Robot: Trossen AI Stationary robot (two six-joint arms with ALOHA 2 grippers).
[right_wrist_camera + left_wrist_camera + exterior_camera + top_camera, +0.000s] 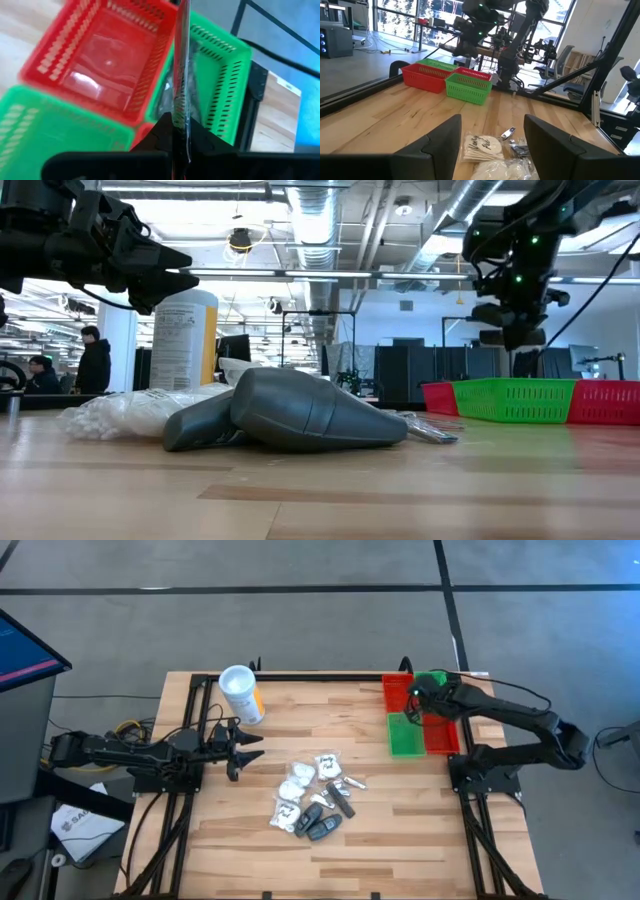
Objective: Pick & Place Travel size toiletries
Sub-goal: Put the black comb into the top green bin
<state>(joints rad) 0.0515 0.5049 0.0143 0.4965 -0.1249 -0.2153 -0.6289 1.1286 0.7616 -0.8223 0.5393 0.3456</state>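
Observation:
The thin flat item (183,55) hangs over the far green bin's rim (164,80). My right gripper needs to move the item about 6 cm across, farther over that bin, and about 4 cm down before releasing it.
The travel size toiletries (315,796) lie in a heap mid-table: white clear-wrapped packets (482,148), dark grey tubes (300,412) and small silvery bits. My left gripper (248,747) hovers open to the left of the heap, its fingers (442,140) pointing toward it and touching nothing. My right gripper (418,698) is raised above the red and green bins (420,720) at the far right. It is shut on a thin, shiny, flat item (180,70) seen edge-on. My right gripper (179,131) pinches the thin flat item by its near end (180,112) between the two fingers, which lie along it. The item sticks straight out past the fingertips, lifted clear above the bins. What kind of item it is cannot be told edge-on.
A white canister with a yellow label (242,695) stands at the far left of the table, behind my left gripper. Under my right gripper are two red bins (107,60) and two green ones (217,80), (40,132). Bare wood lies between heap and bins.

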